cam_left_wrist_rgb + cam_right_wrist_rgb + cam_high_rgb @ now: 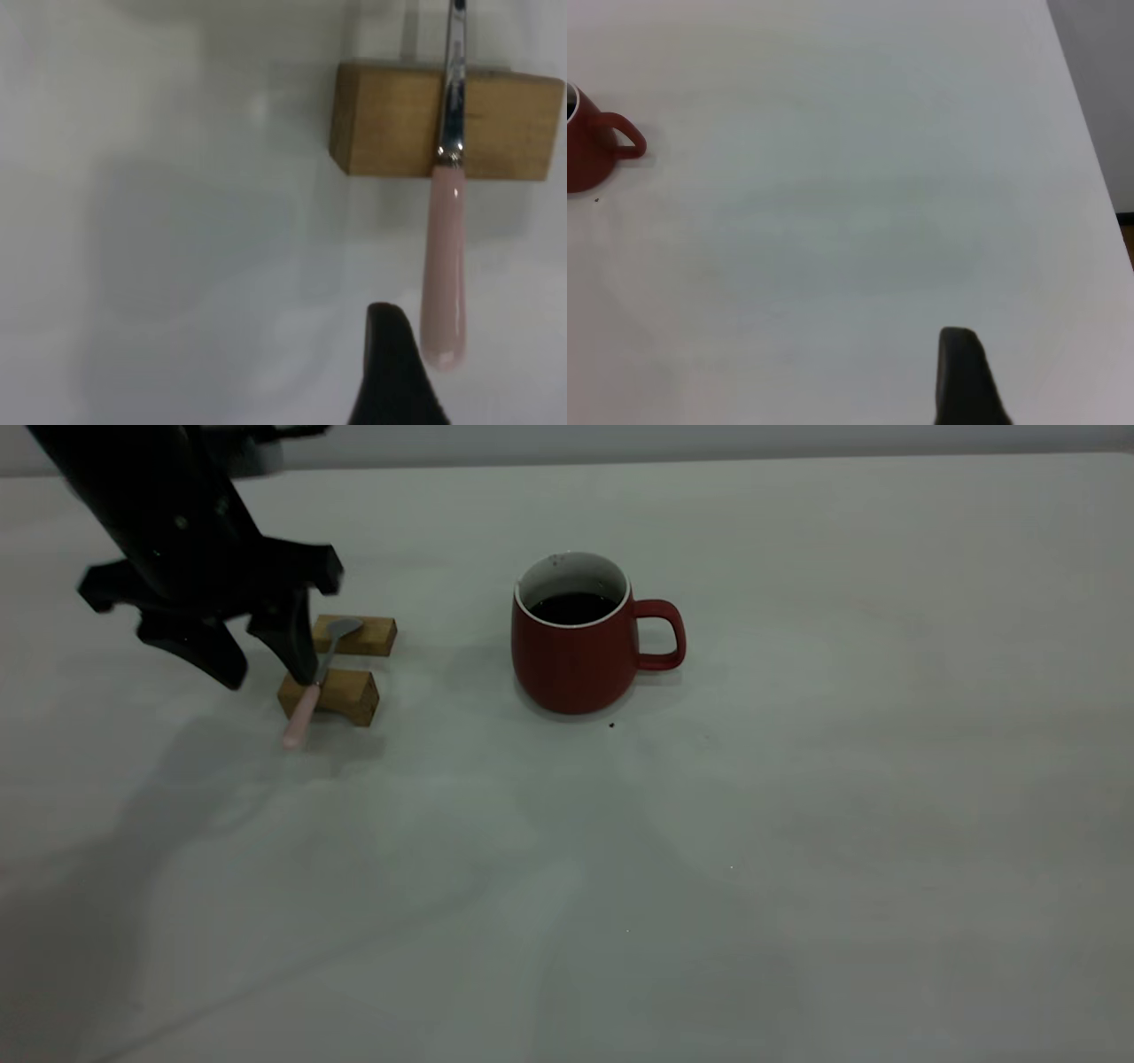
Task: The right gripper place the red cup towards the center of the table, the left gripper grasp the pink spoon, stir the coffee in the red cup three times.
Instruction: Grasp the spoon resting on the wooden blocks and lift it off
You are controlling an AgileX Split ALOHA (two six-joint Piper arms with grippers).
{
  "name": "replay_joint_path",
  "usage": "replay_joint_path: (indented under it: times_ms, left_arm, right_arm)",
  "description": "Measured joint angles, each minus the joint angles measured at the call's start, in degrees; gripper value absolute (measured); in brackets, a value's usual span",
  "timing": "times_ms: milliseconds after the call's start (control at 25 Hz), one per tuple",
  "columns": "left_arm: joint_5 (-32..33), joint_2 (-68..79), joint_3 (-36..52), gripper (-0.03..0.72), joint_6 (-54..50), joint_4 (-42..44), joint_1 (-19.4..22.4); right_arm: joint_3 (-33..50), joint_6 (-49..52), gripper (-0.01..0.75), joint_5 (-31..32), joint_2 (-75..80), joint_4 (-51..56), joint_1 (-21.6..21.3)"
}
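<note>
I should stir the coffee in the red cup [576, 651] next, so my left gripper should grab the pink spoon by its pink handle [302, 717] for that.
The red cup [576, 651] stands upright near the middle of the table [762, 850], handle to the right, with dark coffee [574, 607] inside. The pink spoon [301, 713] lies across two wooden blocks at the left, its pink handle [445, 266] sticking out past the nearer block. My left gripper [268, 673] hangs open over the spoon, one finger touching or just beside its neck, the other to the left of it. One dark finger [390, 363] shows beside the handle's end. My right gripper is far from the cup [589, 150], with a single finger [961, 372] in its wrist view.
The spoon rests on the far wooden block [363, 636] and the near wooden block [347, 693]. A small dark speck [611, 725] lies in front of the cup. The table's right edge [1090, 168] shows in the right wrist view.
</note>
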Motion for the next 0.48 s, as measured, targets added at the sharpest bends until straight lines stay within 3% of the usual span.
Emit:
replay_joint_path:
  times_ms: [480]
  left_arm:
    - [-0.52,9.20,-4.40,0.542,-0.04,-0.78,-0.02]
  right_arm:
    - [0.00,0.00,0.492,0.00,0.00,0.00,0.00]
